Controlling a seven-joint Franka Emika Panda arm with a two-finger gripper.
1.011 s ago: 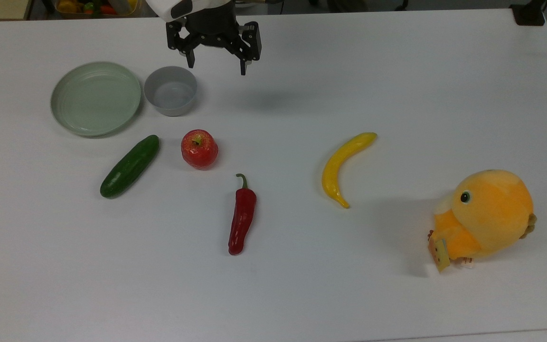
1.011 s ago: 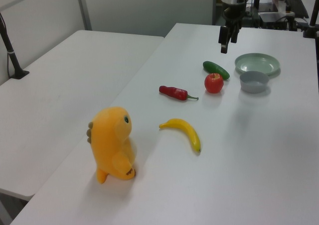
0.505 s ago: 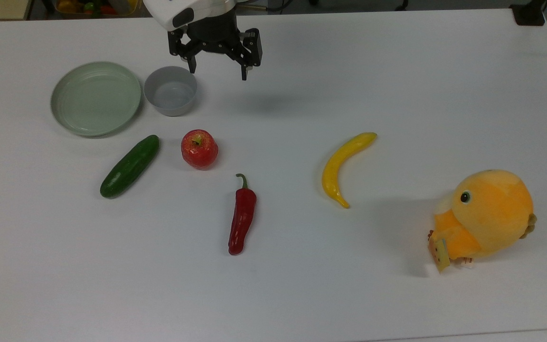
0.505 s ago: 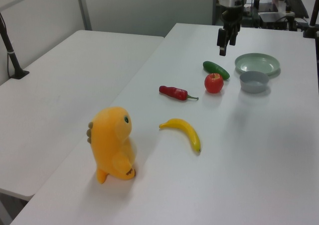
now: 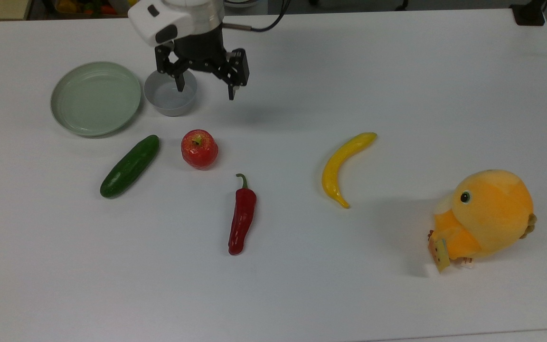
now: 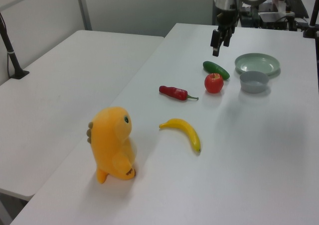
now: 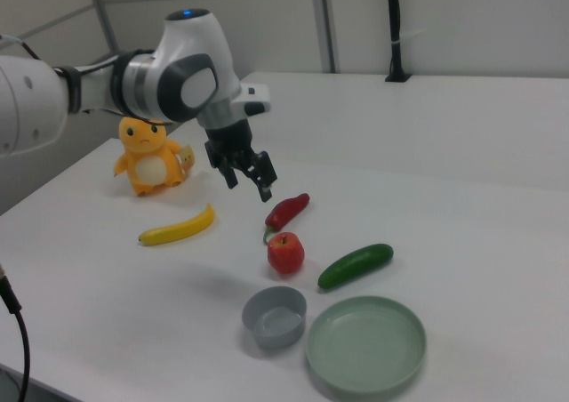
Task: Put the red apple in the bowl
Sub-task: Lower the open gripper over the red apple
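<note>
I will grab the red apple with my gripper next, by its upper sides around the stem (image 6: 214,78). Then I can set the apple in the small grey bowl (image 6: 253,87).
The red apple (image 5: 199,148) (image 6: 214,83) (image 7: 285,253) stands upright on the white table, stem up. The small grey bowl (image 5: 171,110) (image 6: 253,87) (image 7: 267,335) sits empty just beyond it in the top view, beside a pale green plate. My gripper (image 5: 206,92) (image 6: 215,51) (image 7: 250,188) hangs open in the air with nothing between its fingers. In the top view one finger overlaps the bowl and the other points down to the bowl's right. In the right view the gripper is well above the table, apart from the apple.
A pale green plate (image 5: 95,98) lies left of the bowl in the top view. A cucumber (image 5: 129,166), a red chili pepper (image 5: 242,216), a yellow banana (image 5: 342,166) and an orange plush toy (image 5: 487,216) are spread over the table.
The gripper has moved down the top view and slightly left, from behind the bowl to over its right rim, nearer the apple. It stays open. Nothing on the table has moved.
</note>
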